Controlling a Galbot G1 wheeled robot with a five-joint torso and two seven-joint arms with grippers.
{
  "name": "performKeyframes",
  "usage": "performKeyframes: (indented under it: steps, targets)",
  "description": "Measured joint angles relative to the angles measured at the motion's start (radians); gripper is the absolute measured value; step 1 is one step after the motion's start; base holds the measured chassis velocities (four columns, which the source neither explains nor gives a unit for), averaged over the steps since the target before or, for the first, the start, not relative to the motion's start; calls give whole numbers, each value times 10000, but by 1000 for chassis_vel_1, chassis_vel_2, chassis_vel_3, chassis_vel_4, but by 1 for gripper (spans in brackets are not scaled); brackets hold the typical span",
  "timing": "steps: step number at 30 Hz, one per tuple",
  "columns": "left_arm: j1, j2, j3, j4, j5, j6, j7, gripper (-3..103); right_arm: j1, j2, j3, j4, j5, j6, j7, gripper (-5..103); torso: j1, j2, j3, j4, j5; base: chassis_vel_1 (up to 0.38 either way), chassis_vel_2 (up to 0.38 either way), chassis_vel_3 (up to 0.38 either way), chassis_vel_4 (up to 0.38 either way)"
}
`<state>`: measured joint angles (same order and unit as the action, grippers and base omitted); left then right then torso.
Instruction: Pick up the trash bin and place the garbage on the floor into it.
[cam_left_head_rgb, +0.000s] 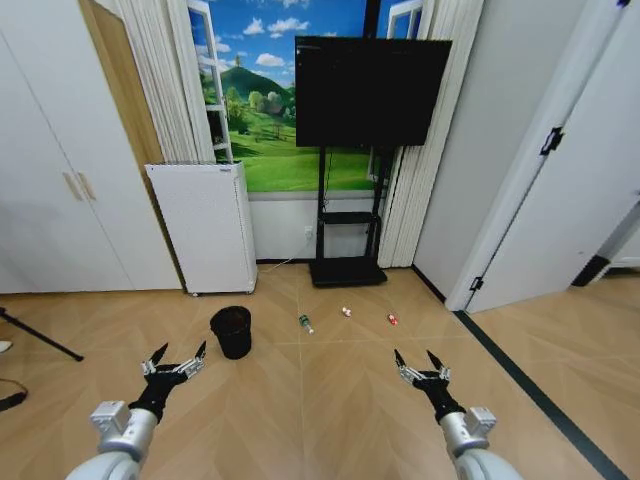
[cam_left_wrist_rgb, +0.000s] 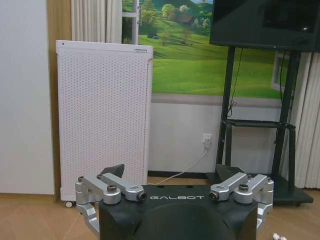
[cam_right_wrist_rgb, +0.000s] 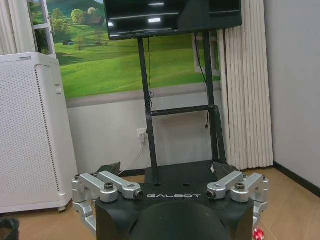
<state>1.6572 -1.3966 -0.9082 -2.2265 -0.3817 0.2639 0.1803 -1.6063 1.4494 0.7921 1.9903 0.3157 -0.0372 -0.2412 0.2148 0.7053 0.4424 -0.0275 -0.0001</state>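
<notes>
The round body of the trash bin is too wide for my fingers. My left gripper should grab the bin by its thin open rim next.
The trash bin, a small black mesh wastebasket, stands upright on the floor in front of the white cabinet. The garbage lies in a row to its right: a clear bottle with a green label, a white-red wrapper and a small red packet. My left gripper is open, held low just in front and left of the bin. My right gripper is open too, near the red packet but short of it. The packet's edge shows in the right wrist view, and a bit of the wrapper in the left wrist view.
A white perforated cabinet stands against the wall behind the bin. A TV on a black stand is at the back centre. White doors flank both sides. A dark strip runs along the floor on the right. A black tripod leg lies left.
</notes>
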Motion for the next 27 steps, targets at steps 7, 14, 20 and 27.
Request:
performKeyframes:
  steps: [7, 14, 20, 27]
  targets:
    - [6, -17, -1, -34, -8, 0, -1, 100, 0, 3, -19, -1, 1, 46, -1, 100, 2, -1, 0, 0, -5, -366, 363, 367, -365]
    - [33, -94, 21, -99, 13, 0, -6, 100, -41, 2, -117, -99, -26, 184, 0, 100, 0, 0, 0, 7, 18, -359, 351, 352, -345]
    - [83, -180, 38, -145, 97, 0, -6, 100, -34, -34, -217, -180, -53, 242, 6, 100, -1, 0, 1, 6, 16, -355, 353, 347, -343]
    - [76, -238, 92, -174, 250, 18, -44, 100, -6, -104, -296, -274, -15, 265, 12, 100, -3, 1, 0, 0, -7, -355, 358, 360, -358]
